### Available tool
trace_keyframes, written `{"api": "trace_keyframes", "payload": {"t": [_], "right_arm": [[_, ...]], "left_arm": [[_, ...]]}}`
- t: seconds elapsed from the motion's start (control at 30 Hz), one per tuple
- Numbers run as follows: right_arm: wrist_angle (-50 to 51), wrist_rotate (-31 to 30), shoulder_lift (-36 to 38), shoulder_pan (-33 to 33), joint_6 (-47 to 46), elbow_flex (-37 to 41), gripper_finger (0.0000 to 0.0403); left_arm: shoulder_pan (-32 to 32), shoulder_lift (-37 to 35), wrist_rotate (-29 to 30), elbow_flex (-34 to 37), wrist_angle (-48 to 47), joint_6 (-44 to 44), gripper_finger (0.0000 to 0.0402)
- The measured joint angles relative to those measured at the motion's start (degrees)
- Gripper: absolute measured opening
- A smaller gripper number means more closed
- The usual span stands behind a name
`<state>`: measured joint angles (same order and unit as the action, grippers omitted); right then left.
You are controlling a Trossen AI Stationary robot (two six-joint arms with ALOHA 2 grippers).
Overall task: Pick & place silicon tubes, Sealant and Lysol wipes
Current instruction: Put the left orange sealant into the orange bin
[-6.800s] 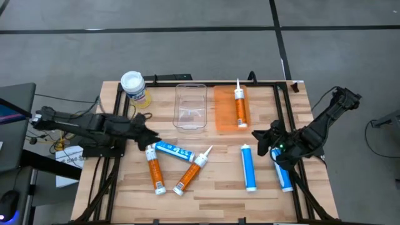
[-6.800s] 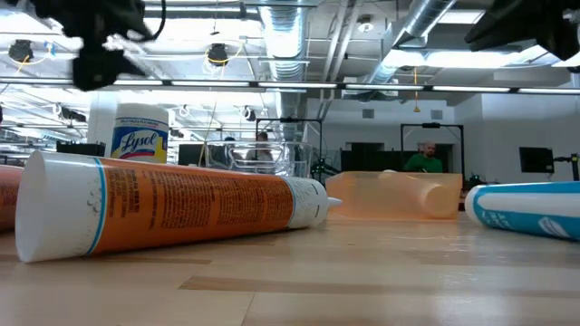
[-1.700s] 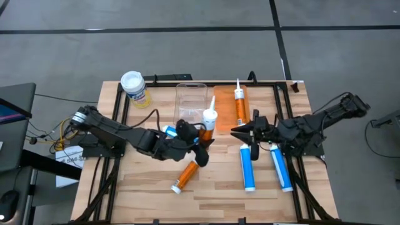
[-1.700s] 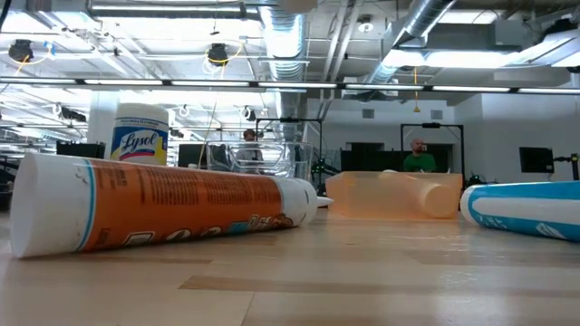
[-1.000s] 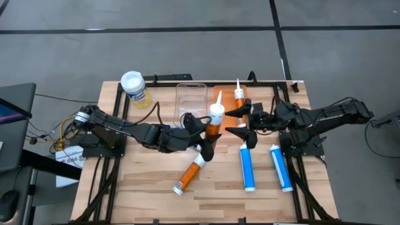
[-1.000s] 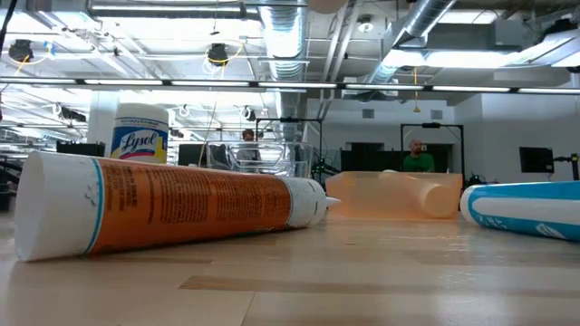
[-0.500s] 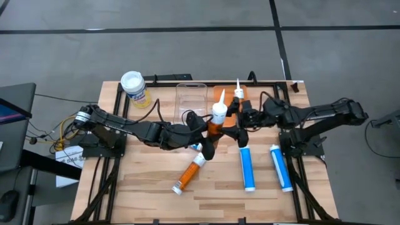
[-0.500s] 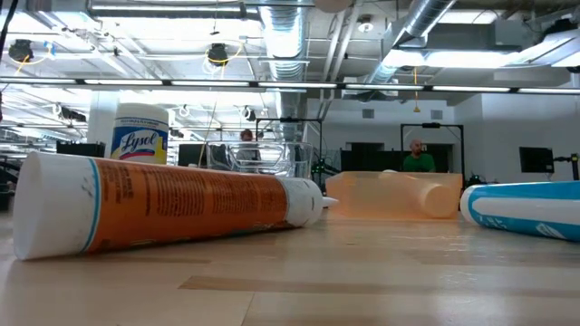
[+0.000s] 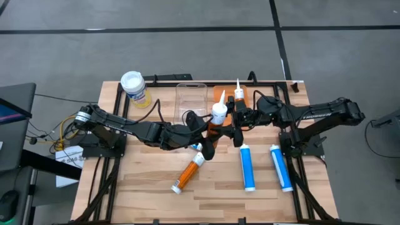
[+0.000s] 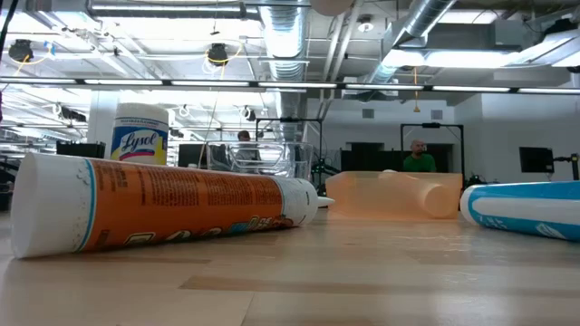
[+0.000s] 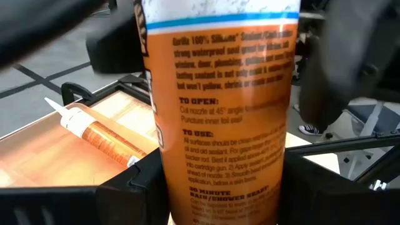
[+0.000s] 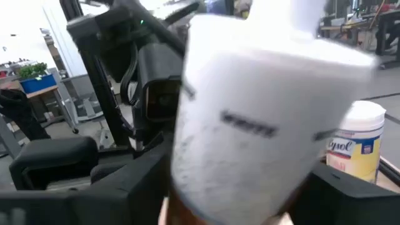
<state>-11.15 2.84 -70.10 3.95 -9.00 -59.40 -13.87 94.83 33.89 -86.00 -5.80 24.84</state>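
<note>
I should open my left gripper now, because my right gripper's fingers are around the orange sealant tube's upper body [image 9: 218, 115].
An orange sealant tube [image 9: 214, 125] stands upright in the air over the table's middle, white nozzle end [image 9: 218, 114] up, with my left gripper [image 9: 205, 135] shut on it. My right gripper [image 9: 233, 127] reaches in level from the right, open, with a finger on either side of the tube's white upper end [image 12: 262, 125]. The Lysol wipes [image 9: 134, 87] stand upright on their base at the far left corner. Another orange tube [image 9: 189, 172] and two blue tubes [image 9: 247, 167] [image 9: 280, 167] lie flat on the table. My left gripper pinches the lower part of the tube's orange body [image 11: 219, 187] between its two fingers, coming level from the table's left and lying across the tube. The tube stands upright, lifted clear of the table. My right gripper's fingers [image 12: 125, 184] flank the tube's white upper end; whether they touch it I cannot tell.
A clear plastic bin [image 9: 190, 103] stands at the far middle. Beside it is an orange tray [image 9: 220, 95] with one orange tube [image 9: 238, 94] in it. A blue-and-white tube [image 9: 196, 147] lies under my left gripper. The near part of the table has free room.
My right gripper has moved toward the table's left, up to the raised tube, and now brackets its upper end. The orange tube lying on the table has rolled a little and shows another side of its label.
</note>
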Motion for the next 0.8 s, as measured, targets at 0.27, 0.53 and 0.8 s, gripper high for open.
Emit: {"api": "trace_keyframes", "payload": {"t": [0.27,0.53,0.8], "right_arm": [[0.0,0.4,0.0,-0.3,-1.2,0.0,0.0188],[2.3,-2.4,0.5,-0.4,-0.8,0.0,0.0188],[8.1,-6.9,3.2,-2.8,-2.1,-0.1,0.0188]], "left_arm": [[0.0,0.0,0.3,0.0,-0.1,0.5,0.0218],[-0.1,0.0,0.4,0.0,-2.5,-0.1,0.0226],[-0.2,-1.4,3.8,0.0,-7.6,-3.6,0.0229]]}}
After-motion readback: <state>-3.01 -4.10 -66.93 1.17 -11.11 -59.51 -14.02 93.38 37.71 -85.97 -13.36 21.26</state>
